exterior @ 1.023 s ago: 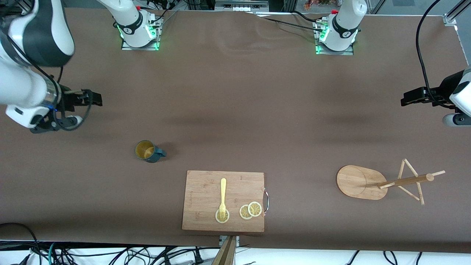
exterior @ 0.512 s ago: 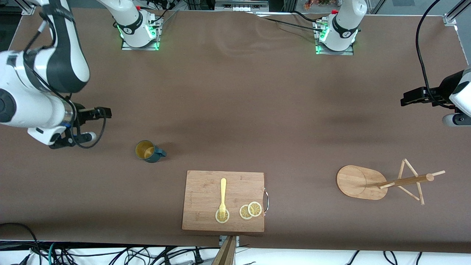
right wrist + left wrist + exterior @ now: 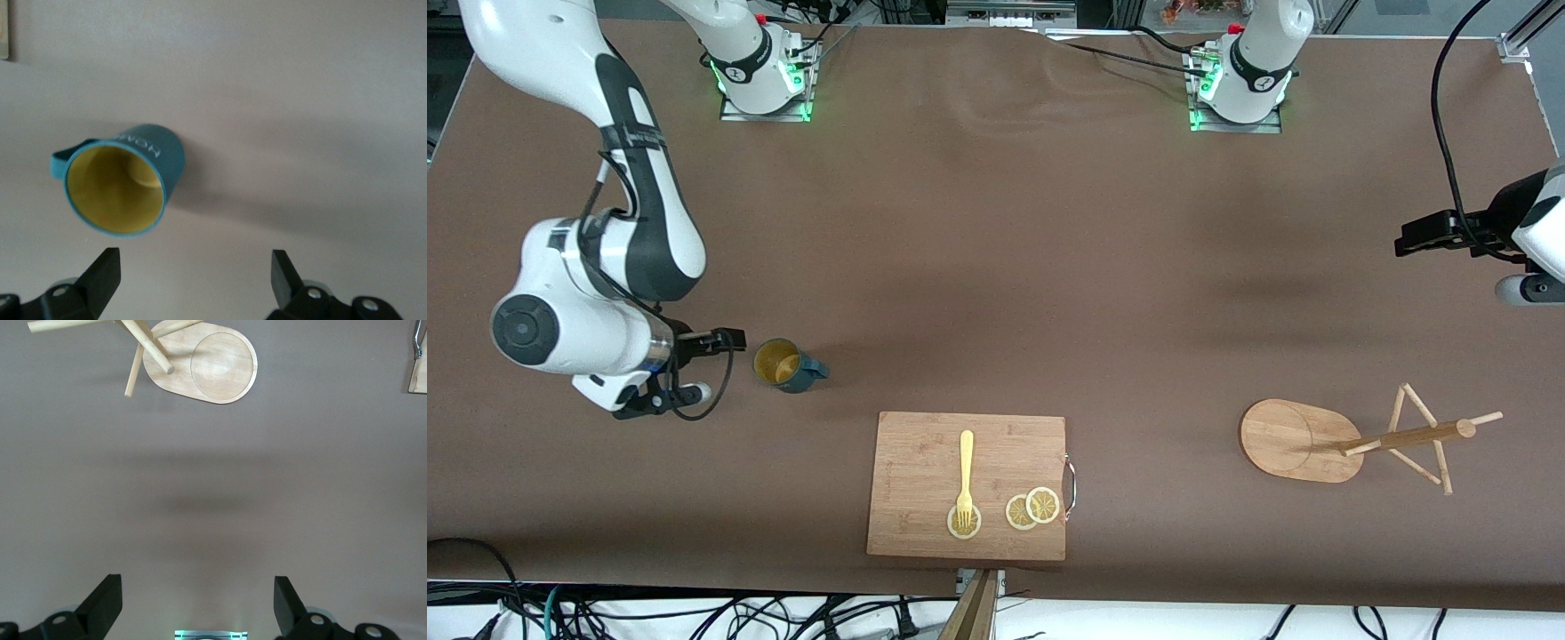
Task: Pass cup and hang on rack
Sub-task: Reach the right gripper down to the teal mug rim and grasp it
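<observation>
My right gripper needs to grab the cup by its rim (image 3: pixel 776 342) (image 3: pixel 154 218) next, to pass the cup over so it can be hung on the rack.
A small dark teal cup (image 3: pixel 787 365) with a yellow inside stands upright on the brown table toward the right arm's end, its handle pointing toward the left arm's end. My right gripper (image 3: pixel 729 341) is low beside it, open and empty. In the right wrist view the cup (image 3: pixel 123 187) sits just ahead of the open right gripper (image 3: pixel 195 277), off to one finger's side. The bamboo rack (image 3: pixel 1285 440) stands toward the left arm's end. My left gripper (image 3: pixel 1405 242) waits, open and empty, farther from the front camera than the rack. The left wrist view shows the rack (image 3: pixel 213 363) well ahead of the left gripper (image 3: pixel 198 603).
A wooden cutting board (image 3: pixel 911 462) lies near the table's front edge, between cup and rack. On it lie a yellow fork (image 3: pixel 965 471) and lemon slices (image 3: pixel 1033 508). Cables run along the front edge.
My right arm has swung in from the table's end and come down beside the cup. Cup, rack and left arm have not moved.
</observation>
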Controlling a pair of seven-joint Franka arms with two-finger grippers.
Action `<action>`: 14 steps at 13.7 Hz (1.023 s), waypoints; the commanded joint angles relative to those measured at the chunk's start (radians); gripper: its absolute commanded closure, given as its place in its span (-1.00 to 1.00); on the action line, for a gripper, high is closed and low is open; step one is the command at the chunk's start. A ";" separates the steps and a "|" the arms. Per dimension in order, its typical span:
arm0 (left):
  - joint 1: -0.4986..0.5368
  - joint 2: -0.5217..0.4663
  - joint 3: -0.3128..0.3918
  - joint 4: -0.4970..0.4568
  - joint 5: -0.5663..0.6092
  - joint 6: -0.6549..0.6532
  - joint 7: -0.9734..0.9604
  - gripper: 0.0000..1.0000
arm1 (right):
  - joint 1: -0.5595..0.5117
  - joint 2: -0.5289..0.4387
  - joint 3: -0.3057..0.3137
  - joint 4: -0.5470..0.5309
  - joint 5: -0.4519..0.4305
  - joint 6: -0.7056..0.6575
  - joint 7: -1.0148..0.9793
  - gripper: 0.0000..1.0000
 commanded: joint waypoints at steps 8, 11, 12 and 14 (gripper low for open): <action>0.005 -0.001 -0.001 0.002 -0.021 0.005 0.007 -1.00 | 0.028 0.087 0.000 0.021 0.068 0.071 0.010 -0.86; 0.005 -0.001 -0.001 0.002 -0.021 0.005 0.007 -1.00 | 0.028 0.102 0.000 0.020 0.068 0.071 0.010 -0.64; 0.005 -0.001 -0.001 0.002 -0.023 0.005 0.007 -1.00 | 0.026 0.107 0.000 0.021 0.068 0.073 0.010 -0.59; 0.005 -0.001 -0.001 0.002 -0.021 0.005 0.007 -1.00 | 0.026 0.122 0.000 0.021 0.070 0.088 0.012 -0.49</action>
